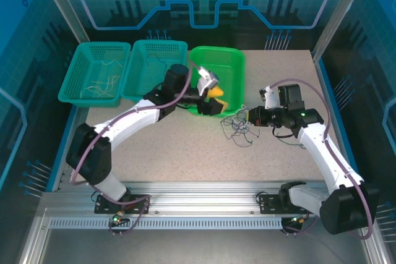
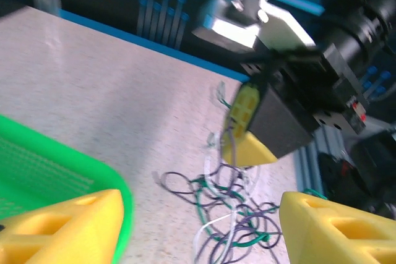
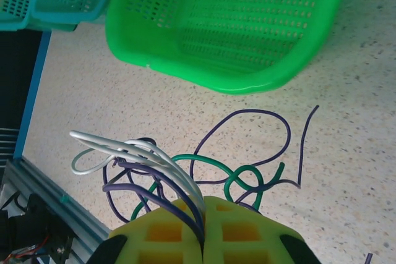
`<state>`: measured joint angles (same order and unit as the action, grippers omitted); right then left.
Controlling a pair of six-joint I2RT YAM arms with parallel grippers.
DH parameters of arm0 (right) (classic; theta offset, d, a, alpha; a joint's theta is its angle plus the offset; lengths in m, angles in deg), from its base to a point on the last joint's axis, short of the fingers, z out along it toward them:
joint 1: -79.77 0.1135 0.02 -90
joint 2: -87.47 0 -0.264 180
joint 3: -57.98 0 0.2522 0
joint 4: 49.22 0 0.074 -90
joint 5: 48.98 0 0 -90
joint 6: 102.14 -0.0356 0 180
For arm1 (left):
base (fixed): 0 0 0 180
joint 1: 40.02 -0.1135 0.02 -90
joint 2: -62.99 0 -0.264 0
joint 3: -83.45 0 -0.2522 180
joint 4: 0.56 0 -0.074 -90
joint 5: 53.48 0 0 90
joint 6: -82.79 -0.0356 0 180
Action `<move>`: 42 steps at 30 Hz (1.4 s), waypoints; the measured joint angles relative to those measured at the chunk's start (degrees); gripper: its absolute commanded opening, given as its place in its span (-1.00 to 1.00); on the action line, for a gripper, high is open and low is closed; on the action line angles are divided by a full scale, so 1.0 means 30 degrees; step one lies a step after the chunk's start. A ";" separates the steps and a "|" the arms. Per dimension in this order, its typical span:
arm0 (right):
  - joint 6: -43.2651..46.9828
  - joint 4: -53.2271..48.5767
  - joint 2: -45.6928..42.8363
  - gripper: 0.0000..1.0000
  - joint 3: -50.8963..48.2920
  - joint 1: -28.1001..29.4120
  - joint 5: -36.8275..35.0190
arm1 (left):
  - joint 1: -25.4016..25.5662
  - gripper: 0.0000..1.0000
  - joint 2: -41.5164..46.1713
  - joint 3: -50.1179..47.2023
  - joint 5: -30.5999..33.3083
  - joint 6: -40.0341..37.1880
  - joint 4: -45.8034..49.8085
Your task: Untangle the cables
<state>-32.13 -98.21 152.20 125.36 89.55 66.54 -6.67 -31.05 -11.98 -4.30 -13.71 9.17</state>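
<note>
The white wire [image 1: 241, 128] [image 2: 233, 219] needs to be untangled from the purple and green wires. My left gripper should pinch only that wire next, apart from the others.
The cables [image 1: 238, 129] lie as a loose tangle of purple, green and white wires on the table between the two arms. My right gripper [image 1: 248, 117] is shut on one side of that tangle; in the right wrist view its yellow fingers [image 3: 167, 233] pinch white and purple strands [image 3: 154, 165] together. My left gripper [image 1: 215, 100] hovers over the front rim of the green basket [image 1: 218, 60], left of the tangle. Its yellow fingers [image 2: 62, 227] stand wide apart and hold nothing. Past them the left wrist view has the tangle [image 2: 238, 208] and the right gripper [image 2: 238, 143].
Two teal baskets [image 1: 96, 60] [image 1: 158, 51] stand left of the green one along the back edge; the far-left one holds pale wires [image 1: 102, 85]. The green basket [image 3: 229, 23] lies just beyond the tangle. Bare tabletop [image 1: 185, 153] stretches toward the arm bases.
</note>
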 measured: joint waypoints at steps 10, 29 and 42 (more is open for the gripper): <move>0.0044 0.0124 0.0226 -0.94 0.0022 0.0525 -0.0066 | 0.1377 -0.70 -0.2965 0.0430 -0.0401 -0.0867 0.1275; -0.1515 -0.0138 0.0262 -0.71 -0.2069 -0.1872 -0.6076 | -0.0022 -1.00 -0.0160 -0.1683 0.1647 0.0634 -0.1457; -0.2237 0.0219 0.0539 -0.16 -0.3519 -0.3927 -0.5122 | -0.1151 -1.00 0.2914 -0.2273 0.1676 0.3738 -0.4255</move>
<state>-38.84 -97.55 153.82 114.81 77.77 51.18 -10.13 -22.31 -18.80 0.73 -2.50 -3.60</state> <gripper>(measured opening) 0.302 0.062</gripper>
